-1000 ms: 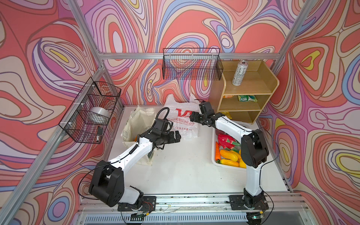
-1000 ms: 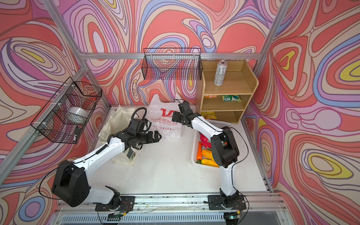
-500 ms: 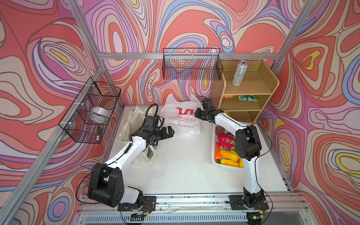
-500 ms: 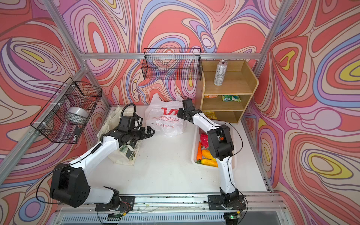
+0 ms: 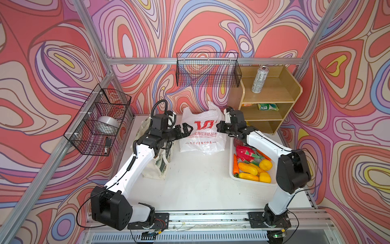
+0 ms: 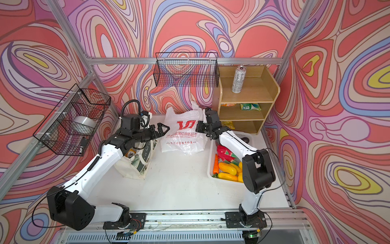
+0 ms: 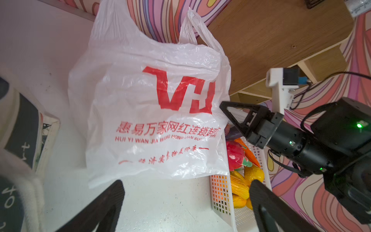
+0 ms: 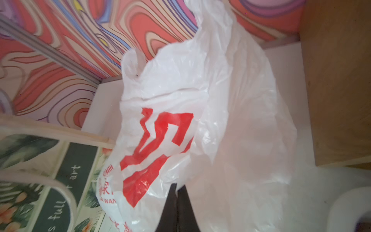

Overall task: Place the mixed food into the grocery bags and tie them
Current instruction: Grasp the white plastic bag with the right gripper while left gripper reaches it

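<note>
My left gripper is going to spread the white plastic grocery bag open for food, so it should grab its opening's edge [image 5: 198, 114] [image 7: 164, 42] near the handles next.
The white plastic grocery bag [image 5: 200, 131] with red print stands at the back of the table, handles up. My right gripper [image 5: 218, 126] is shut on the bag's right edge; in the right wrist view the closed gripper [image 8: 177, 187] pinches the film of the bag [image 8: 200, 120]. My left gripper [image 5: 187, 130] hovers open at the bag's left side, holding nothing. The cream canvas tote [image 5: 162, 160] stands under my left arm. Toy produce [image 5: 251, 169] lies in a white basket on the right. A silver can [image 5: 259, 79] and a snack packet [image 5: 267, 106] sit on the shelf.
The white perforated basket [image 5: 249, 181] stands against the bag's right side. A wooden shelf unit [image 5: 295, 93] fills the back right corner. Black wire baskets hang on the back wall [image 5: 207, 69] and the left wall [image 5: 99, 120], the left one holding a silver round object.
My right gripper has shut on the bag's right edge. My left gripper, still open, has moved from above the table near the bag's front left corner up to the bag's left side.
</note>
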